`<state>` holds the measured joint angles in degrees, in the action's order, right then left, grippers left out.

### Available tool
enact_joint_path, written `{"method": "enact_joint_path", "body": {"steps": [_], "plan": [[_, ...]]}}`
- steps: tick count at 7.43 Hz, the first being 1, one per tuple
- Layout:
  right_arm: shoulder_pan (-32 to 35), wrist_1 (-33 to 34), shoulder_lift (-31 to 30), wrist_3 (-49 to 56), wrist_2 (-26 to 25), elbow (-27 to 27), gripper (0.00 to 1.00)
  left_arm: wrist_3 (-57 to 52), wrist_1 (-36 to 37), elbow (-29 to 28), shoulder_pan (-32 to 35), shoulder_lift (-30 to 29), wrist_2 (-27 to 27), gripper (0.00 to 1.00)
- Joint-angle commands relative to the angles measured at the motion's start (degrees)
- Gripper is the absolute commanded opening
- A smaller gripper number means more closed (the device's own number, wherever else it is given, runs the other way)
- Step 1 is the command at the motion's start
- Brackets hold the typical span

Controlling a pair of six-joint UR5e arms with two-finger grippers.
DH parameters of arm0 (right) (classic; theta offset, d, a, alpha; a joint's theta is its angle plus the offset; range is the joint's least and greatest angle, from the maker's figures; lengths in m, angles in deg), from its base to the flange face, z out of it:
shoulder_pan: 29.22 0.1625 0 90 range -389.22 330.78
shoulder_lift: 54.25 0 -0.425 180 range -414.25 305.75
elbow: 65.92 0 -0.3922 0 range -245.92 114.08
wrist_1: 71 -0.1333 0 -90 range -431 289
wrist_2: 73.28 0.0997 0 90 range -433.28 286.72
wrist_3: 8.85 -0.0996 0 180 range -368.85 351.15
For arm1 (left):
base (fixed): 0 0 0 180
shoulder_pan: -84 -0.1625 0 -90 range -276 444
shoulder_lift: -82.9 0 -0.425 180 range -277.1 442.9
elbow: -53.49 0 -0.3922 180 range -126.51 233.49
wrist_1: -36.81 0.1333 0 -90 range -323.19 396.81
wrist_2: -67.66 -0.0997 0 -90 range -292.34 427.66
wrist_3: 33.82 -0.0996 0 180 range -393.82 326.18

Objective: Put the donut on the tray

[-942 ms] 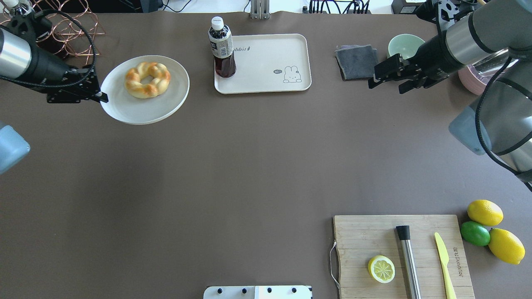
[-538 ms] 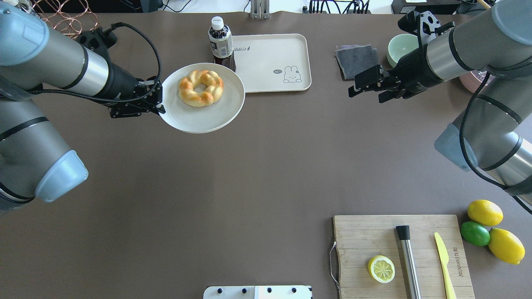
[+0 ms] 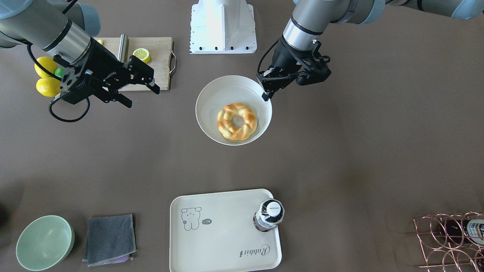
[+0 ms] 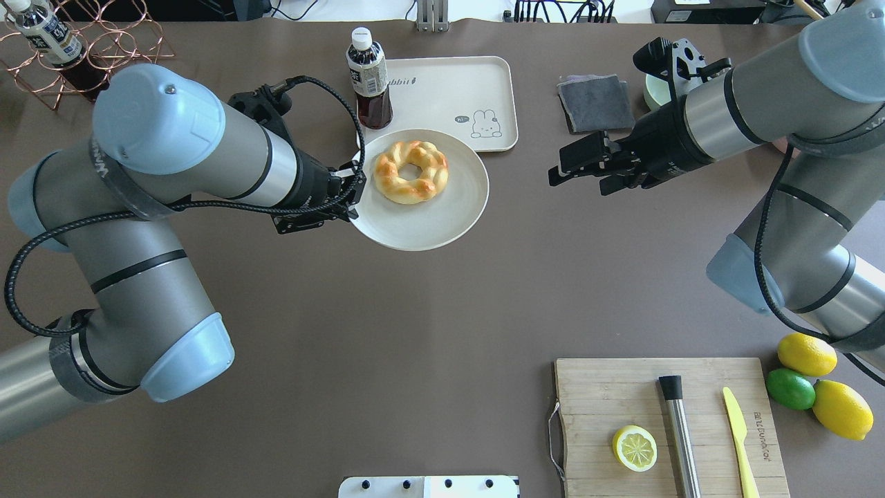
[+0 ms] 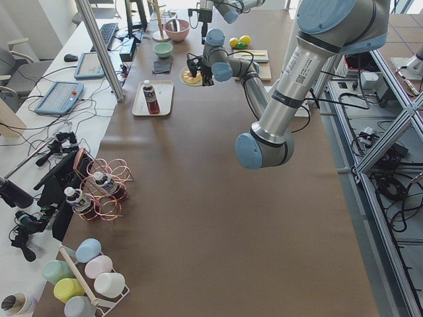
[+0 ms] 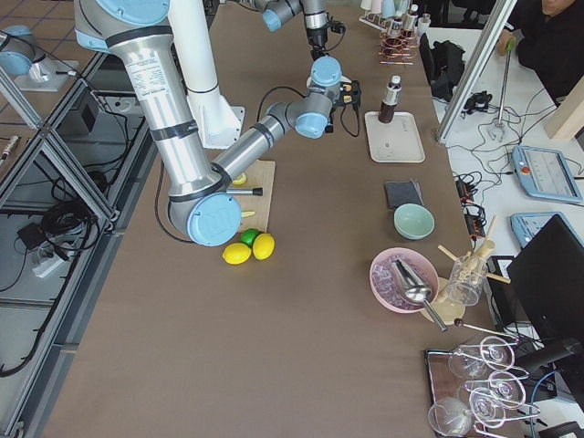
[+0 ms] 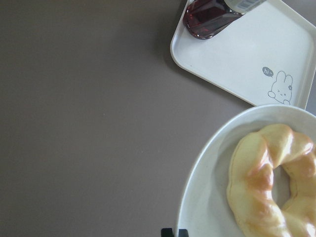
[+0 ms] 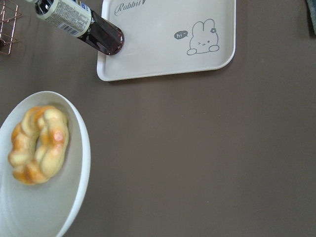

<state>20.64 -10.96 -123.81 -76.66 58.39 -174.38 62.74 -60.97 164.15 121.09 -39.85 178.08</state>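
Next, my right gripper grabs the plate by its free rim (image 3: 197,111), since the donut (image 3: 236,121) fills the middle and the plate spreads wider than my fingers.
The golden braided donut (image 4: 411,172) lies on a white plate (image 4: 432,225), also in the front view (image 3: 237,121) and both wrist views (image 7: 269,182) (image 8: 38,144). My left gripper (image 4: 351,206) is shut on the plate's left rim (image 3: 264,93) and holds it above the table, just in front of the cream tray (image 4: 449,90). The tray (image 3: 223,238) carries a rabbit drawing and a dark bottle (image 4: 368,76) in one corner. My right gripper (image 4: 577,171) is open and empty, to the right of the plate (image 3: 143,96).
A grey cloth (image 4: 594,102) and a green bowl (image 3: 44,241) lie right of the tray. A wooden cutting board (image 4: 698,387) with a lemon half, knife and metal rod is at the front right, lemons (image 4: 805,353) beside it. A copper rack (image 4: 90,41) stands far left.
My left arm has carried the plate with the donut to the right, up to the tray's near edge. My right gripper has moved left toward the plate, still open.
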Motion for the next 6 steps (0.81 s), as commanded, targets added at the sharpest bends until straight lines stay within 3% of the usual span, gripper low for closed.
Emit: {"method": "enact_joint_path", "body": {"steps": [1,6], "plan": [[-1.6,0.0,0.6,-0.5,-0.4,-0.5,1.00,3.5,3.9,-0.3,-3.5,-5.3,-3.5,0.00],[-2.8,0.0,2.5,-7.2,-0.8,-0.1,0.98,6.0,4.5,-0.3,-7.3,-7.0,-7.8,0.00]]}}
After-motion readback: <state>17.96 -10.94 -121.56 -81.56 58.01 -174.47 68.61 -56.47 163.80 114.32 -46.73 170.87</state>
